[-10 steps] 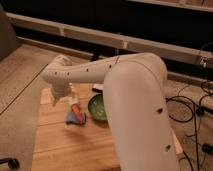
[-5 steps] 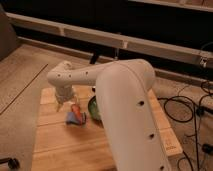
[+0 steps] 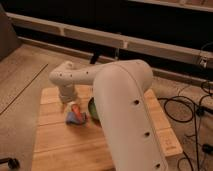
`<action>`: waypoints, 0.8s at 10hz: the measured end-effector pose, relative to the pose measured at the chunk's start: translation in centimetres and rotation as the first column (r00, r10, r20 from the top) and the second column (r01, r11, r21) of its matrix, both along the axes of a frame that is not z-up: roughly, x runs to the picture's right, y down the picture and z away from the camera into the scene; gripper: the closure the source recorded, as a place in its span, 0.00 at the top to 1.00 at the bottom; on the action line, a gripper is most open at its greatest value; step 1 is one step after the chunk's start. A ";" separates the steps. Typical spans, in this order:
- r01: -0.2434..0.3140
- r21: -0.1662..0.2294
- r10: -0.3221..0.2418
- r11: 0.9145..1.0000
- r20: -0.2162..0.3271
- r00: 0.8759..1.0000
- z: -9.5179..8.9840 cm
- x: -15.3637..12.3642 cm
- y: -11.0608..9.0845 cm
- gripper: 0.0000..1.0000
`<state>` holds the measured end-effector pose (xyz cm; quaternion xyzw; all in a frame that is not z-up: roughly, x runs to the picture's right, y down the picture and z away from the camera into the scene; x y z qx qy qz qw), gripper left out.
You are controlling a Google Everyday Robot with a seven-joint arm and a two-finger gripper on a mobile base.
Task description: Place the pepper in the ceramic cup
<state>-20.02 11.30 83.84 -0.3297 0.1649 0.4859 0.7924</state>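
Observation:
The small orange-red pepper needs to go in the ceramic cup, so my gripper needs to grab it by its top next.
The small orange-red pepper point(image 3: 75, 108) lies on top of a blue sponge point(image 3: 75, 119) on the wooden table point(image 3: 55, 140). My gripper point(image 3: 70, 103) hangs from the white wrist directly above and just left of the pepper, open, with nothing visibly held. The ceramic cup is hidden, probably behind my arm. My large white upper arm point(image 3: 125, 115) fills the middle of the view.
A green bowl point(image 3: 92, 108) sits just right of the sponge, mostly covered by my arm. Black cables point(image 3: 192, 107) lie on the floor to the right. A dark wall with a rail point(image 3: 100, 37) runs behind the table.
My big arm link has swung left and farther from the camera, covering more of the green bowl. The gripper stays over the pepper and sponge, which have not moved.

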 end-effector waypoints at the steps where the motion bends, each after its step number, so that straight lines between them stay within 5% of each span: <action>1: -0.004 -0.020 0.004 1.000 -0.017 1.000 0.2 0.4 0.8 0.65; 8: -0.028 -0.079 0.021 0.996 -0.081 0.996 1.7 2.6 2.5 0.65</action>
